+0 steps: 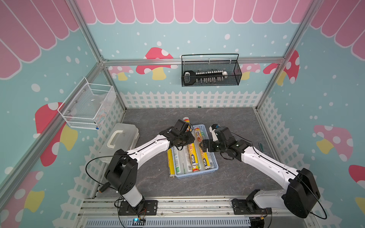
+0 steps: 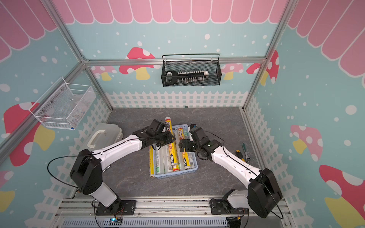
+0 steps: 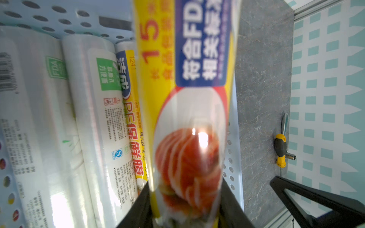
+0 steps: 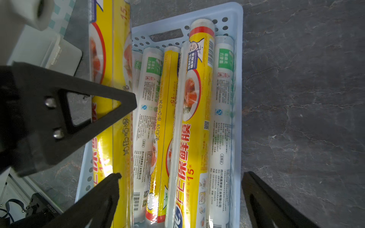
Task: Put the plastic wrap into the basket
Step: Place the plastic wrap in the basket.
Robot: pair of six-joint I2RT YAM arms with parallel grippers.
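The roll's far end is past the basket's far rim, so the roll would fall crooked onto the rolls in the basket if the left gripper opened now. The left gripper needs to lower the roll about 6 cm and move it about 1 cm back toward my base first, then let go.
My left gripper (image 1: 188,139) (image 3: 186,189) is shut on a yellow-labelled plastic wrap roll (image 3: 187,98) (image 4: 120,79). It holds the roll lengthwise just above the light blue basket (image 1: 195,175) (image 4: 240,79). The roll's far end (image 1: 186,119) sticks out past the far rim. Several plastic wrap rolls lie side by side in the basket, yellow (image 1: 205,159) (image 4: 194,118) and white (image 1: 180,159) (image 4: 223,118). Another yellow roll (image 1: 171,163) (image 2: 151,163) lies on the table against the basket's left wall. My right gripper (image 1: 205,147) (image 4: 181,174) hangs open over the basket's right half, holding nothing.
A clear plastic case (image 1: 118,141) with a handle stands left of the basket. A screwdriver (image 2: 239,155) (image 3: 280,150) and a green-handled ratchet (image 2: 245,152) lie by the right wall. A black wire basket (image 1: 210,73) hangs on the back wall and a white one (image 1: 87,106) on the left wall.
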